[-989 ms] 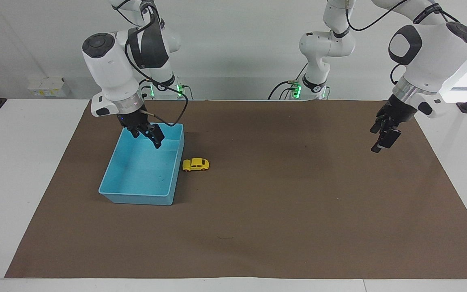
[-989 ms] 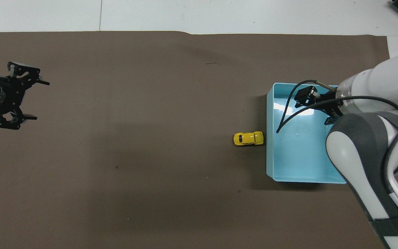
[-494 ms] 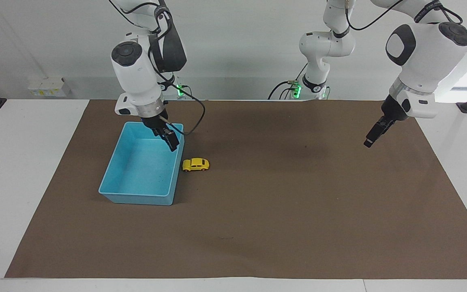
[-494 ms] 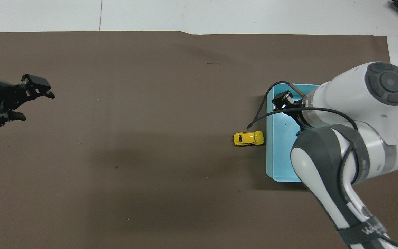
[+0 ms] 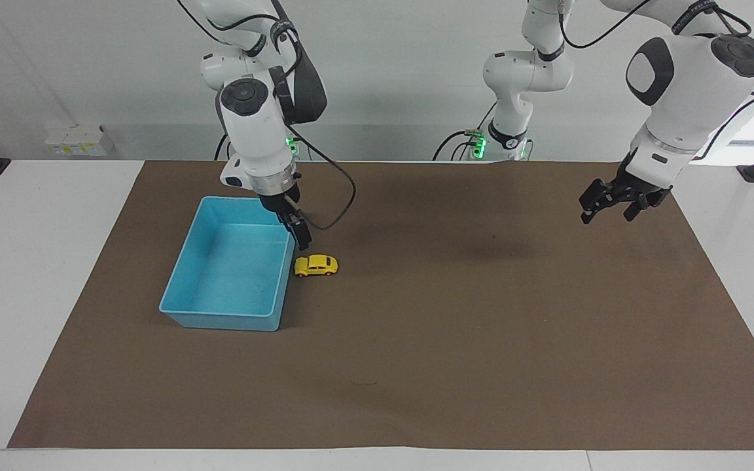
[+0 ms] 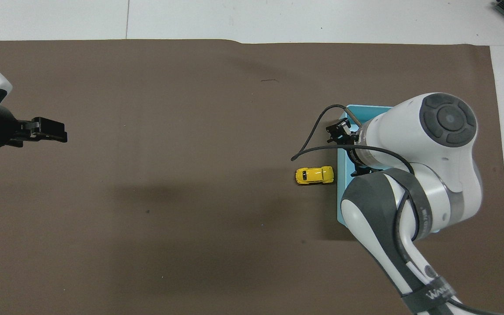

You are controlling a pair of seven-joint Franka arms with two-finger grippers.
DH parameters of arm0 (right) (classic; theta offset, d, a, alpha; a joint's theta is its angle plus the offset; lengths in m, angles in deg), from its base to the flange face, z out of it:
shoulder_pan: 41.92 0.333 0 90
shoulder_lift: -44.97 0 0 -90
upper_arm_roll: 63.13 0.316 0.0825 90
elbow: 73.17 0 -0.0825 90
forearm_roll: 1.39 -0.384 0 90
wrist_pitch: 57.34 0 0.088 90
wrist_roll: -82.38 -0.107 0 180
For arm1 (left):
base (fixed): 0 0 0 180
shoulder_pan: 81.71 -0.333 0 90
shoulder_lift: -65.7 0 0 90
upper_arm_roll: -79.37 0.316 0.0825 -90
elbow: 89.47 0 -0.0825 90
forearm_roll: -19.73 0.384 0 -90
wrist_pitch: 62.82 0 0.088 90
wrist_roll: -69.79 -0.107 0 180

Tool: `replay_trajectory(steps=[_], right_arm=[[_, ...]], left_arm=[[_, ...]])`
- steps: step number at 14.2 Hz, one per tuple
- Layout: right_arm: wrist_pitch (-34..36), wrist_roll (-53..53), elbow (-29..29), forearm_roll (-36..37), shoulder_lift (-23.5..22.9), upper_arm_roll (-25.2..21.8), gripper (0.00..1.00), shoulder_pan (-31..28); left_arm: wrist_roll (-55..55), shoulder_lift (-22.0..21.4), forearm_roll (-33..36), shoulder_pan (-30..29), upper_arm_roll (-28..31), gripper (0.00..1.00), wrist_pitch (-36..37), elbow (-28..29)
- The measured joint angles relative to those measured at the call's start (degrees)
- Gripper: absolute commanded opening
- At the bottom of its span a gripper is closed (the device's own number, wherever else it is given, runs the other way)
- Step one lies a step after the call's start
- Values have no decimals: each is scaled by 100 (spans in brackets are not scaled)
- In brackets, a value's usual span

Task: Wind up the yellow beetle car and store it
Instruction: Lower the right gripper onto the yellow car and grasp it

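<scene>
My right gripper should grab the yellow beetle car by its long sides next, because one end of the car is close to the bin's side.
The yellow beetle car stands on its wheels on the brown mat, right beside the long wall of the blue bin. The bin holds nothing that shows. My right gripper hangs open, pointing down over that bin wall, just above the car and apart from it. My left gripper is open and holds nothing, raised over the mat near the left arm's end of the table.
The brown mat covers most of the white table. A black cable loops from the right wrist over the mat beside the bin. The right arm's elbow hides much of the bin in the overhead view.
My right gripper has swung across the bin from its outer corner to the wall beside the car. My left gripper has turned at the wrist and stayed in about the same place.
</scene>
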Motion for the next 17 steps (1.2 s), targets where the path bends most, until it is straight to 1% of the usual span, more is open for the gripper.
replay_trajectory(steps=[2,5,7,10,12,14,17], right_arm=[[-10,-177,-26,-27,-27,-1,100,28],[-347,-1059,-67,-30,-246,5,100,349],[-516,-1693,-76,-21,-407,5,100,480],[-734,-2745,-97,148,-681,3,100,485],[-842,-3183,-129,367,-875,2,100,483],[-1046,-3422,-230,491,-1040,2,100,483],[-1371,-3505,-545,646,-1116,2,100,485]], left_arm=[[-70,-6,1,0,-6,100,141,-109],[-73,-57,1,0,-3,100,617,-540],[-73,-179,2,0,-3,100,789,-663],[-72,-391,2,0,-4,100,944,-676],[-73,-473,2,0,-14,100,1072,-651],[-73,-483,2,0,-19,100,1124,-571],[-73,-483,2,0,-25,100,1124,-539]])
